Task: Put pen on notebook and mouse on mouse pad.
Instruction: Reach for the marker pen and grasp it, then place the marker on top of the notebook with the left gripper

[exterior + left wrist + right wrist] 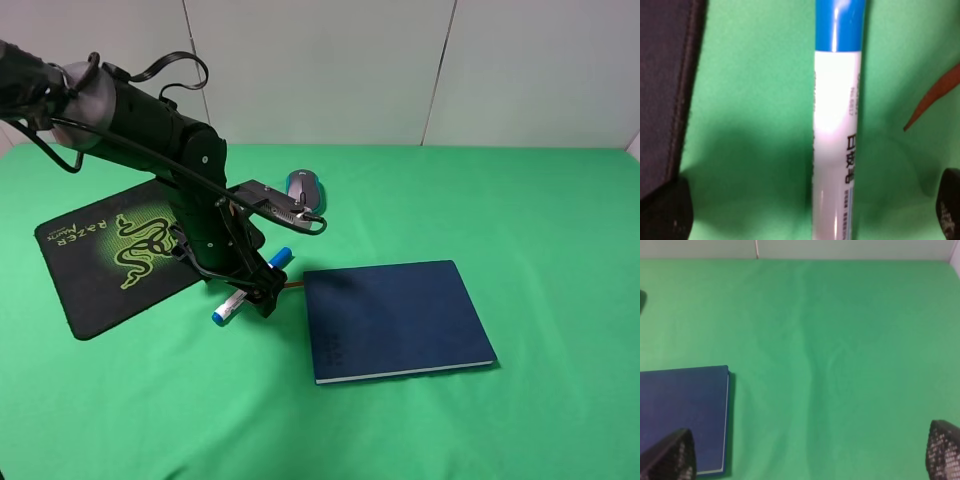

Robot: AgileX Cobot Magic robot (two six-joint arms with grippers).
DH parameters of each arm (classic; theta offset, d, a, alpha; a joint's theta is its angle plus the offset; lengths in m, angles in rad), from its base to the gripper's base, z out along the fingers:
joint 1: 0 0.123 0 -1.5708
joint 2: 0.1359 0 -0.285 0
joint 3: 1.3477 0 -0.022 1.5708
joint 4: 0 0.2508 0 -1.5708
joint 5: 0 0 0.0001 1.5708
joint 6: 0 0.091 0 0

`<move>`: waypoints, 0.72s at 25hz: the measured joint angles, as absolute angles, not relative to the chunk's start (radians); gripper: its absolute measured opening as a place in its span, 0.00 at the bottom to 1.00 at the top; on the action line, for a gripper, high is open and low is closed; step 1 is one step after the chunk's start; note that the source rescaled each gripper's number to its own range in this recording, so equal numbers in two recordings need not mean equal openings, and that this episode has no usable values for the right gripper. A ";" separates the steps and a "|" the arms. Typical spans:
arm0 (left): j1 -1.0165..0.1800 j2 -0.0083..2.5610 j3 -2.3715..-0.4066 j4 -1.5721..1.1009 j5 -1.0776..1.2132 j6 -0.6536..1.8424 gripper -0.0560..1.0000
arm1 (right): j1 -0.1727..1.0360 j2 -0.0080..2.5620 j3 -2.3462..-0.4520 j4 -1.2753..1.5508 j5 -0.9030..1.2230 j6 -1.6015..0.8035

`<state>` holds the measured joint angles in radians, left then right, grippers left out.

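Observation:
The robot's left gripper should close on the pen (280, 257) now, because its fingers reach down to the green cloth on both sides of the pen's white body (233, 302).
The pen (280, 257) lies on the green cloth between the mouse pad (100, 255) and the notebook (395, 318), its white barrel mostly hidden under my left arm. My left gripper (255, 292) is lowered over it. In the left wrist view the pen (836, 125) runs between the two fingertips (665, 210), which stand wide apart, so the left gripper (807, 210) is open and not touching it. The mouse (305, 188) sits on the cloth behind the arm, off the pad. My right gripper (807, 455) is open and held back, out of the fixed camera's view.
The notebook's brown ribbon (935, 95) pokes out close to the pen. The mouse pad's edge (665, 75) lies on the pen's other side. Green cloth (520, 220) covers the whole table, with a white wall behind it.

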<state>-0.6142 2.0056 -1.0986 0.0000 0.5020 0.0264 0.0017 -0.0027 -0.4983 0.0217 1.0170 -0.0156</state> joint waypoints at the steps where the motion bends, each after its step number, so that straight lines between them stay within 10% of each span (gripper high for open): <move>1: -0.614 2.006 -1.099 0.000 0.502 0.026 0.95 | 0.002 -0.003 -0.498 0.022 1.017 -0.016; 9: -0.614 2.006 -1.099 -0.005 0.503 0.026 0.66 | 0.002 -0.003 -0.498 0.022 1.017 -0.016; 18: -0.614 2.006 -1.099 -0.005 0.509 0.026 0.13 | 0.002 -0.003 -0.498 0.022 1.017 -0.016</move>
